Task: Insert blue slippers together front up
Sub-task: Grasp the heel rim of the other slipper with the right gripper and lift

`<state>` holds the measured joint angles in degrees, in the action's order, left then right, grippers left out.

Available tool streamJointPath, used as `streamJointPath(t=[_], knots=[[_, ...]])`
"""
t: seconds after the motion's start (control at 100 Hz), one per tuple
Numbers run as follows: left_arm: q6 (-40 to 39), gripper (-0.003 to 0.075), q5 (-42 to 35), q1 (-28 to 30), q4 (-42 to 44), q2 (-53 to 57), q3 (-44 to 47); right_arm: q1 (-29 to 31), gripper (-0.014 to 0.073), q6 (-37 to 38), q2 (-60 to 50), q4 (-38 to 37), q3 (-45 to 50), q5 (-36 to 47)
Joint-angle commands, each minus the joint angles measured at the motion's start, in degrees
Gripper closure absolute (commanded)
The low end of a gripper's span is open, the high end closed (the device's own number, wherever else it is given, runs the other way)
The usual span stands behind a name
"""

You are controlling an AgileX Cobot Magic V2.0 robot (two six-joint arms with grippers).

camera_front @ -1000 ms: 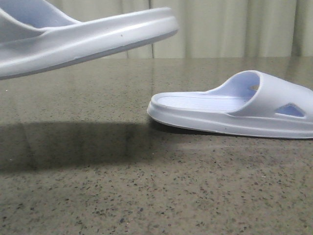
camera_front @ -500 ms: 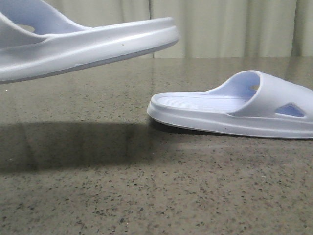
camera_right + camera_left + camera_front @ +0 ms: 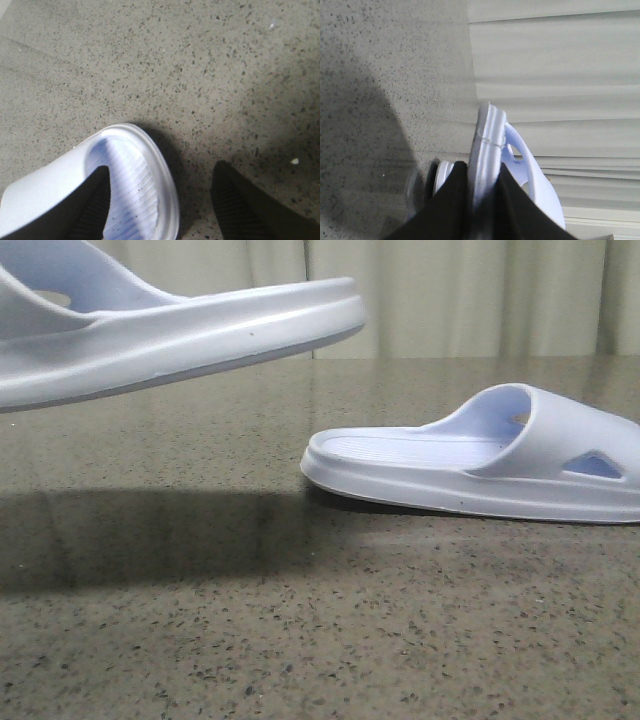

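My fingers are still above the sole edge at the heel end of the slipper on the table. It isn't time to close yet: my right gripper should go down about 3 cm to that edge first, then close on it.
One pale blue slipper [image 3: 200,330] hangs in the air at the upper left of the front view, strap to the left, heel end pointing right. My left gripper [image 3: 482,170] is shut on its thick sole edge [image 3: 490,135]. The other slipper [image 3: 470,465] lies flat on the table at the right, strap to the right. My right gripper [image 3: 161,170] is open above its heel end [image 3: 135,170]: one finger [image 3: 90,210] is over the ribbed footbed, the other [image 3: 240,210] over bare table. Neither gripper shows in the front view.
The dark speckled stone table [image 3: 250,640] runs across the whole front view, with the lifted slipper's shadow [image 3: 150,530] at the left. A pale pleated curtain [image 3: 470,300] hangs behind the table's far edge.
The lifted slipper's heel end dipped slightly and its strap hole came into view a second ago; since then it has held still. The slipper on the table has not moved.
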<state>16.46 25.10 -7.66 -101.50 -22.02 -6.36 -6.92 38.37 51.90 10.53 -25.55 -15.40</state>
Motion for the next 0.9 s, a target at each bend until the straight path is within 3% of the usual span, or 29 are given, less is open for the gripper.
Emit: streamJointPath(t=[0.0,0.33,0.73,0.8,0.89], knots=[[0.13,0.0704,1.95,-0.28,-2.51,-0.30,-1.56,0.41,0.0213,-0.12,0.84,1.02,-1.34,4.47],[0.13,0.0704,1.95,-0.28,-2.51,-0.30,-1.56,-0.11,0.0213,-0.12,4.80,4.34,-1.34,4.56],[0.13,0.0704,1.95,-0.28,-2.41,-0.30,-1.56,-6.43,0.0215,-0.12,9.91,9.37,-1.34,7.77],[0.13,0.0704,1.95,-0.28,-2.41,-0.30,-1.56,-6.78,0.0251,-0.12,10.89,9.49,-1.34,8.16],[0.13,0.0704,1.95,-0.28,-2.41,-0.30,-1.56,-6.78,0.0365,-0.12,11.44,9.78,-1.34,8.31]])
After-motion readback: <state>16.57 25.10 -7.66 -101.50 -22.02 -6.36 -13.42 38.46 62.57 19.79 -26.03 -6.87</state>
